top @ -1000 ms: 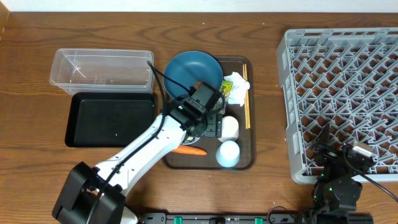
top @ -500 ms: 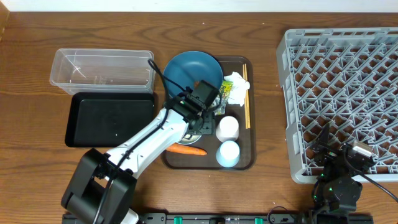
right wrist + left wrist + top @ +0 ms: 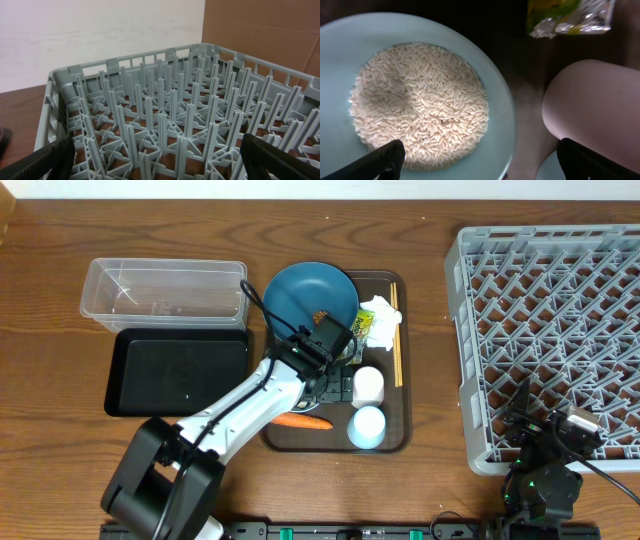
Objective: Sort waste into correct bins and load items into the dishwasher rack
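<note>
My left gripper's open fingers still hang above the light blue bowl's rim (image 3: 510, 149), which runs between them in the left wrist view, so lowering comes first, before closing.
My left gripper (image 3: 487, 165) hangs open just above the white bowl (image 3: 500, 100), which is light blue inside and holds loose white rice (image 3: 420, 100); nothing is between the fingers. A pale cup (image 3: 595, 105) stands right beside it, with the green-yellow wrapper (image 3: 570, 15) beyond. From overhead the left gripper (image 3: 335, 380) hides the bowl. The blue plate (image 3: 300, 290) carries a brown lump (image 3: 320, 316). Tissue (image 3: 378, 308), chopsticks (image 3: 396, 345), two cups (image 3: 368, 384) and the carrot (image 3: 303, 421) lie on the brown tray (image 3: 405, 430). My right gripper (image 3: 160, 162) stands open at the rack's (image 3: 165, 115) near edge.
The clear tub (image 3: 165, 292) and the black tray (image 3: 178, 372) sit one behind the other left of the brown tray. The grey rack (image 3: 550, 330) fills the right side of the table, with the right arm at its front edge.
The left wrist has shifted slightly over the bowl and its jaws stand wider than half a second ago. The right arm has not moved.
</note>
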You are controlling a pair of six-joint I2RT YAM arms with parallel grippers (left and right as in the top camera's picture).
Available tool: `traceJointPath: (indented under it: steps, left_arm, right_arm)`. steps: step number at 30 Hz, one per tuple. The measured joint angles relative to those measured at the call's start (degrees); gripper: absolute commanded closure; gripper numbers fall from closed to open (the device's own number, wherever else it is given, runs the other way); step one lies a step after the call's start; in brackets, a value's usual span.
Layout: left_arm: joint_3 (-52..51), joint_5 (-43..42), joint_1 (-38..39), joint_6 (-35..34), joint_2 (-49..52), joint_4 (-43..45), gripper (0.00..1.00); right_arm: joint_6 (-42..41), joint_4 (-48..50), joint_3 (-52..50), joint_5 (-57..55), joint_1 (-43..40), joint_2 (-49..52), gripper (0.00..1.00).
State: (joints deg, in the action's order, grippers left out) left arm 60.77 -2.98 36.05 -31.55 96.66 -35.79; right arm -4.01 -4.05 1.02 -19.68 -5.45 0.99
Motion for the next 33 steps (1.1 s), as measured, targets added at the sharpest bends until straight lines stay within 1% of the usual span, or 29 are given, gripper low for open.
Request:
traceJointPath:
  steps: [8, 9, 10, 12, 13, 14, 16, 17, 20, 22, 24, 27, 31, 32, 33]
  left_arm:
    - [-0.02, -0.02, 0.00, 0.00, 3.34, 0.31, 0.01]
    - [-0.02, -0.02, 0.00, 0.02, 3.50, 0.33, 0.02]
    - [-0.04, 0.00, 0.00, 0.00, 3.54, 0.46, 0.08]
    - [-0.07, -0.04, 0.00, 0.35, 3.54, 1.18, 0.17]
    - [-0.07, 0.00, 0.02, 0.37, 3.54, 1.64, 0.27]
    - [-0.07, 0.02, 0.02, 0.33, 3.54, 1.88, 0.34]
    - [-0.07, 0.04, 0.00, 0.37, 3.54, 2.03, 0.44]
    - [-0.07, 0.07, 0.02, 0.50, 3.54, 2.08, 0.47]
    - [-0.07, 0.17, 0.02, 0.48, 3.65, 2.16, 0.48]
    - [-0.07, 0.17, 0.02, 0.48, 4.22, 2.19, 0.53]
    - [-0.07, 0.20, 0.02, 0.46, 5.18, 2.19, 0.61]
    - [-0.09, 0.13, 0.02, 0.35, 6.34, 2.29, 0.69]
    - [-0.11, 0.17, 0.02, 0.35, 6.43, 3.28, 0.86]
    - [-0.11, 0.17, 0.02, 0.35, 6.43, 3.41, 0.89]
    - [-0.11, 0.42, 0.02, 0.55, 6.43, 3.54, 0.94]
  right_arm:
    - [0.00, 0.00, 0.00, 0.00, 0.00, 0.02, 0.01]
    - [0.00, 0.00, 0.00, 0.00, 0.00, 0.02, 0.01]
    - [-0.02, 0.00, 0.00, -0.02, 0.00, 0.00, 0.01]
    - [0.00, 0.00, 0.00, -0.02, 0.00, 0.00, 0.01]
    - [0.00, 0.00, 0.00, -0.02, 0.00, 0.00, 0.01]
    - [0.00, 0.00, 0.00, -0.02, 0.00, 0.02, 0.01]
    - [-0.02, 0.00, 0.00, 0.00, 0.00, 0.00, 0.01]
    - [0.00, 0.00, 0.00, -0.02, 0.00, 0.00, 0.01]
    - [0.00, 0.00, 0.00, -0.02, 0.00, 0.02, 0.01]
    - [0.00, 0.00, 0.00, 0.00, 0.00, 0.00, 0.01]
    - [0.00, 0.00, 0.00, 0.00, 0.00, 0.00, 0.01]
    - [0.00, 0.00, 0.00, 0.00, 0.00, 0.00, 0.01]
    - [0.00, 0.00, 0.00, 0.00, 0.00, 0.02, 0.01]
    - [0.00, 0.00, 0.00, 0.00, 0.00, 0.02, 0.01]
    - [-0.02, 0.00, 0.00, 0.00, 0.00, 0.02, 0.01]
